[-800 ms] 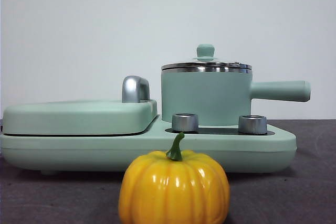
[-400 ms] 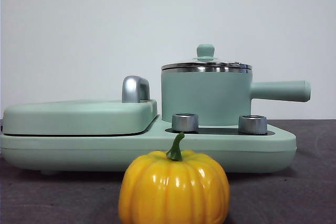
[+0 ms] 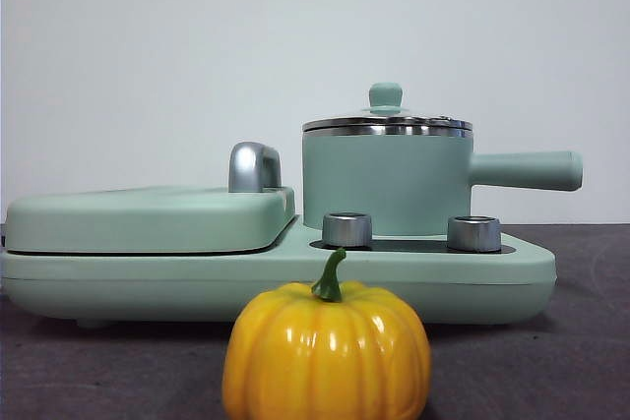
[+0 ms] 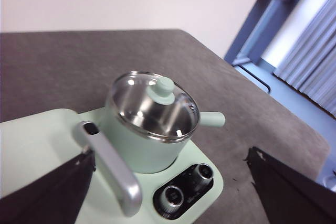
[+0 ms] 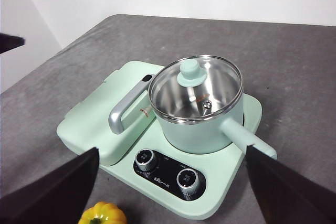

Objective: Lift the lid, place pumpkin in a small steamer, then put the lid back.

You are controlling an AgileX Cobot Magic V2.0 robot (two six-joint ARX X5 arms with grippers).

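Note:
My left gripper takes hold of the lid by its mint-green knob (image 3: 385, 96) next, since the lid's steel rim (image 3: 387, 127) is too wide for the fingers.
The small steamer (image 3: 384, 182) stands on the right half of a mint-green cooker, its long handle (image 3: 525, 170) pointing right. The see-through lid (image 3: 387, 123) with its mint knob (image 3: 385, 96) rests on the pot; both also show from above as steamer (image 5: 202, 124) and lid (image 5: 195, 87), and as steamer (image 4: 142, 140) and lid (image 4: 152, 106). The yellow-orange pumpkin (image 3: 326, 351) sits on the table in front of the cooker, seen as pumpkin (image 5: 102, 213) near the knobs. My left gripper (image 4: 168, 192) and right gripper (image 5: 173, 192) both hover high above, open and holding nothing.
A wide flat griddle cover (image 3: 148, 218) with a chrome handle (image 3: 253, 166) fills the cooker's left half. Two steel dials (image 3: 346, 229) (image 3: 473, 233) sit in front of the pot. The table (image 3: 581, 361) is dark grey, with a white wall behind and a window with curtains (image 4: 310, 51) to one side.

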